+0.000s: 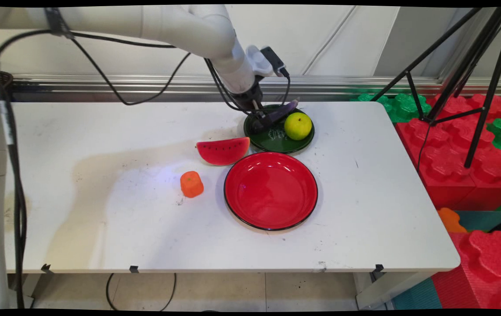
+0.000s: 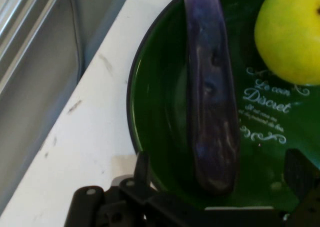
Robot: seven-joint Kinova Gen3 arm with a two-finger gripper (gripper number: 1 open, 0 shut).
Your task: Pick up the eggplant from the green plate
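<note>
My gripper grabs the long purple eggplant by its dark rounded end (image 2: 216, 172) next, to lift the eggplant off the dark green plate.
My gripper (image 1: 261, 124) is down over the left part of a dark green plate (image 1: 276, 143) at the table's far middle. A purple eggplant (image 1: 282, 112) lies across that plate, and a yellow-green apple (image 1: 297, 126) rests on its right side. In the hand view the eggplant (image 2: 210, 87) runs lengthwise between my two fingers on the green plate (image 2: 160, 112), with its near end level with them. The gripper (image 2: 220, 173) is open, with a gap on each side of the eggplant. The apple (image 2: 292, 34) sits at the upper right.
A red plate (image 1: 271, 191) lies just in front of the green one. A watermelon slice (image 1: 223, 150) is to its upper left and a small orange block (image 1: 191, 184) further left. A black tripod (image 1: 474, 87) and foam blocks (image 1: 452, 153) stand right of the table.
</note>
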